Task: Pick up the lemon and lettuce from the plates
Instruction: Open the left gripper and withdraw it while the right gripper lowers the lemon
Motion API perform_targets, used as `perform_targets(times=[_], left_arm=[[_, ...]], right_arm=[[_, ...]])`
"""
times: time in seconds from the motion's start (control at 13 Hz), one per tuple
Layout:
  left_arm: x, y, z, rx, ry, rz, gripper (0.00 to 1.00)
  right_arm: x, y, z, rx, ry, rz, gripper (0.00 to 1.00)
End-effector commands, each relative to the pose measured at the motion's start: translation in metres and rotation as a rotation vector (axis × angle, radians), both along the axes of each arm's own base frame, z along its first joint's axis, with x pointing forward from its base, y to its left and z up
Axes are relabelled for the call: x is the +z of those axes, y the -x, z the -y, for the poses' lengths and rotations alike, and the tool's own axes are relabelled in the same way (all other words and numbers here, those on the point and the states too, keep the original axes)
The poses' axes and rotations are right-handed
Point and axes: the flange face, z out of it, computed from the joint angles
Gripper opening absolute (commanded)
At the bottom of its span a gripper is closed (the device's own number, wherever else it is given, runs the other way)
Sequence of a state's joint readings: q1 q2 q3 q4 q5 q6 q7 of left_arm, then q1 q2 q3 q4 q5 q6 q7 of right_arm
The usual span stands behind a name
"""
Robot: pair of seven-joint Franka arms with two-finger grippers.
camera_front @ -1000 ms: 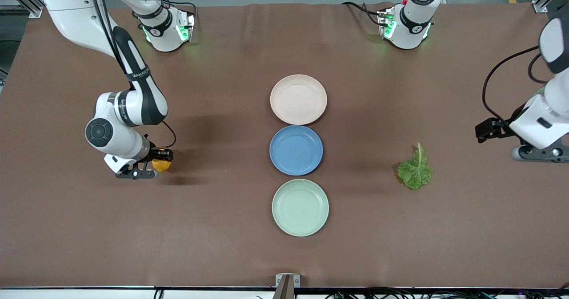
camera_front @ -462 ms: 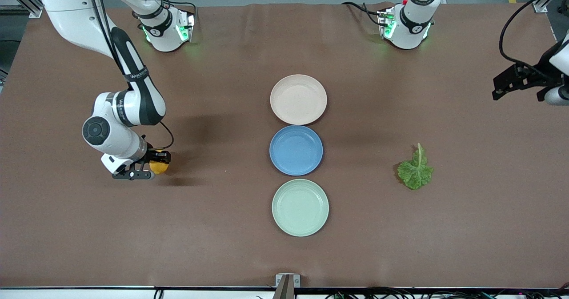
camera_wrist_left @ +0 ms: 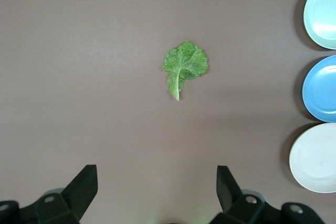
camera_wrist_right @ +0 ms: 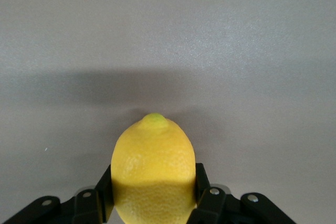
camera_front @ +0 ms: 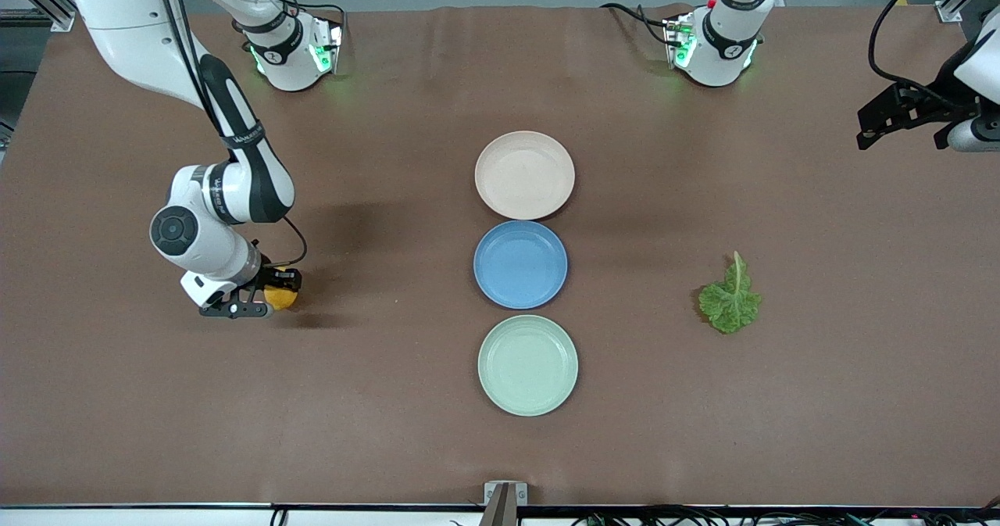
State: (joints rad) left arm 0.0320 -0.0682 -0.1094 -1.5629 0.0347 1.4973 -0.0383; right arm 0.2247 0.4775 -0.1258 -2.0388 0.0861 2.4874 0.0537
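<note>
My right gripper should open now, because the lower edge of the yellow lemon is resting on the brown table between the gripper's fingers.
My right gripper is shut on the yellow lemon, low over the brown table toward the right arm's end. The right wrist view shows the lemon clamped between both fingers. The green lettuce lies flat on the table toward the left arm's end, on no plate; it also shows in the left wrist view. My left gripper is open and empty, raised high at the table's edge at the left arm's end, its gripper well away from the leaf. The beige-pink plate and the mint plate are both empty.
An empty blue plate sits between the two plates in the table's middle. All three plates show at the edge of the left wrist view: mint, blue, beige. A metal bracket stands at the table's near edge.
My left gripper has lifted and pulled away from the lettuce toward the robots' side of the table. My right gripper with the lemon has barely shifted.
</note>
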Motion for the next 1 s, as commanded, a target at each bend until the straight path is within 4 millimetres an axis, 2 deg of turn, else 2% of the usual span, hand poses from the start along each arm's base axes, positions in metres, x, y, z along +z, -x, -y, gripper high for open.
perform_targets(times=[0.0, 0.15, 0.23, 0.31, 0.38, 0.62, 0.69, 0.85, 0.92], left_arm=[[0.003, 0.013, 0.003, 0.010, 0.043, -0.001, 1.00], [0.003, 0.015, 0.002, 0.011, 0.047, -0.006, 1.00], [0.003, 0.016, 0.002, 0.013, 0.047, -0.011, 1.00], [0.007, 0.019, 0.002, 0.014, 0.046, -0.009, 1.00], [0.007, 0.020, 0.002, 0.013, 0.045, -0.017, 1.00], [0.004, 0.019, 0.001, 0.011, 0.046, -0.025, 1.00], [0.005, 0.020, 0.002, 0.010, 0.046, -0.025, 1.00], [0.005, 0.019, 0.004, 0.005, 0.046, -0.025, 1.00], [0.004, 0.018, 0.005, 0.003, 0.048, -0.025, 1.00]], right_arm=[[-0.002, 0.002, 0.005, 0.010, 0.000, 0.004, 0.12], [-0.006, 0.001, 0.006, 0.006, 0.001, -0.002, 0.29], [-0.005, 0.000, 0.005, 0.008, 0.001, -0.002, 0.47], [-0.003, -0.001, 0.009, 0.005, 0.000, 0.001, 0.82], [-0.003, -0.002, 0.011, 0.002, -0.001, 0.003, 1.00], [0.014, -0.014, 0.010, 0.007, -0.003, 0.021, 1.00], [0.026, -0.020, 0.009, 0.022, -0.005, 0.010, 1.00], [0.061, -0.040, 0.012, 0.028, -0.009, -0.045, 1.00], [0.088, -0.052, 0.022, 0.012, -0.014, -0.064, 1.00]])
